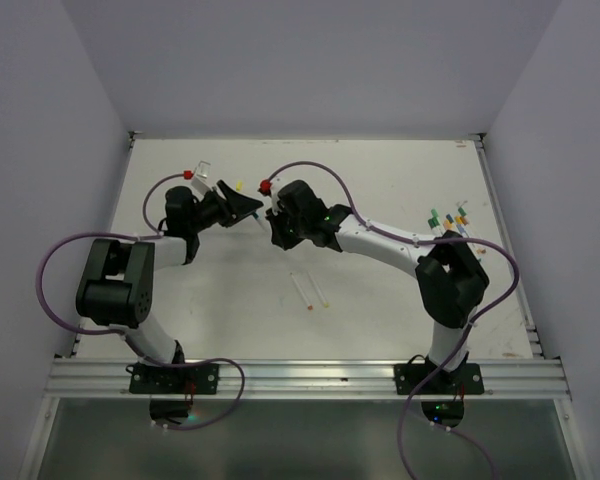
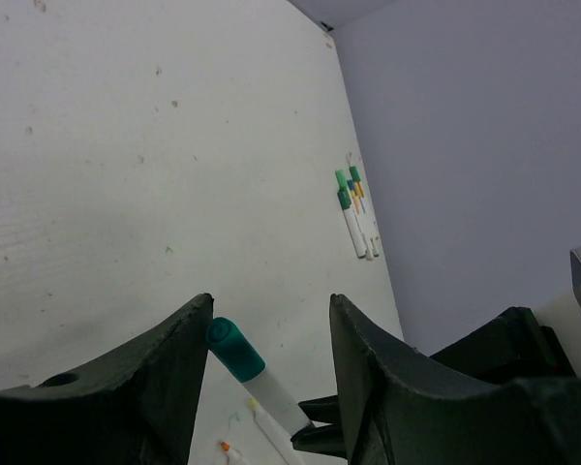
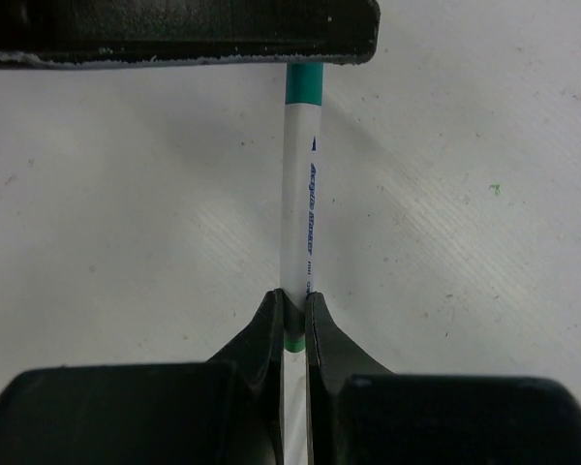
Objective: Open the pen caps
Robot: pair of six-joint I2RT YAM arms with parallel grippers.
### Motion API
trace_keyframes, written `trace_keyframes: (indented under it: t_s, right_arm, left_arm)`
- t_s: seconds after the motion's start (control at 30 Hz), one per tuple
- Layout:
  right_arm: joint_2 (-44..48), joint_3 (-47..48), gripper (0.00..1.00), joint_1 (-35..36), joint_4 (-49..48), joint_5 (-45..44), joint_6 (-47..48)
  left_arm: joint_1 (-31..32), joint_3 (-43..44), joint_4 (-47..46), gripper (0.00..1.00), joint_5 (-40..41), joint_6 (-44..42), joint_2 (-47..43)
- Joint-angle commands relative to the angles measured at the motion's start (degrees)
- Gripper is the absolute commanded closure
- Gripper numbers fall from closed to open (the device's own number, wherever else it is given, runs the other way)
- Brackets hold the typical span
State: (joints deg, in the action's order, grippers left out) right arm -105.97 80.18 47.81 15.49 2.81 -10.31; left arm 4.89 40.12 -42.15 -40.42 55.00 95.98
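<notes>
The cap's end is between my open fingers, so they would hold the cap if they closed now. My left gripper should close on the teal-green pen cap (image 1: 256, 215) (image 2: 235, 350).
A white pen (image 3: 300, 194) is held off the table, with my right gripper (image 3: 292, 298) shut on its barrel near a green band. Its teal-green pen cap (image 2: 235, 350) points into my left gripper (image 2: 271, 300), which is open. The cap rests against the left finger (image 2: 179, 339), and a clear gap separates it from the other finger. In the top view the two grippers meet nose to nose at the middle back of the table, left gripper (image 1: 248, 210) facing right gripper (image 1: 273, 216). The cap's tip (image 3: 304, 82) is hidden behind the left gripper's finger in the right wrist view.
A bunch of capped pens (image 1: 448, 222) lies near the table's right edge, and the left wrist view shows it too (image 2: 356, 208). Two uncapped pens (image 1: 310, 290) lie in the middle, in front of the grippers. Walls close off the back and both sides.
</notes>
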Motion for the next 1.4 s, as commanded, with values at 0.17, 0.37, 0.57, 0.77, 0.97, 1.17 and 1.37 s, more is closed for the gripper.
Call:
trace_keyframes:
  t_s: [0.17, 0.37, 0.57, 0.77, 0.97, 1.17, 1.37]
  right_arm:
    - [2.6, -0.1, 1.0, -0.4, -2.8, 0.8, -1.4]
    - [3.2, -0.9, 1.0, -0.4, -4.7, 0.4, -2.2]
    - [3.5, -0.1, 1.0, -0.4, -4.5, 0.1, -2.4]
    - [2.4, 2.5, 0.56, -0.4, -1.9, -1.0, -2.6]
    - [1.5, 2.6, 0.01, -0.5, -2.9, -1.8, -2.6]
    - [-3.1, 7.5, 0.59, -1.1, 0.6, 2.0, -2.9]
    - [-1.4, 3.5, 1.0, -1.0, -2.9, 1.2, -4.3]
  left_arm:
    - [0.8, 1.8, -3.3, 0.53, -2.6, 0.6, 0.2]
    - [1.0, 1.5, -3.5, 0.62, -2.9, 0.9, 1.0]
    - [1.1, 2.0, -4.0, 0.79, -3.6, 1.9, 1.2]
    - [1.2, 1.5, -8.2, 1.0, -5.8, 4.8, 2.0]
    - [1.3, 0.4, -12.6, 1.0, -6.9, 8.0, 2.2]
    - [1.3, -0.5, -18.4, 1.0, -7.8, 12.8, 3.1]
    - [1.3, -1.8, -19.4, 1.0, -2.2, 14.5, 3.3]
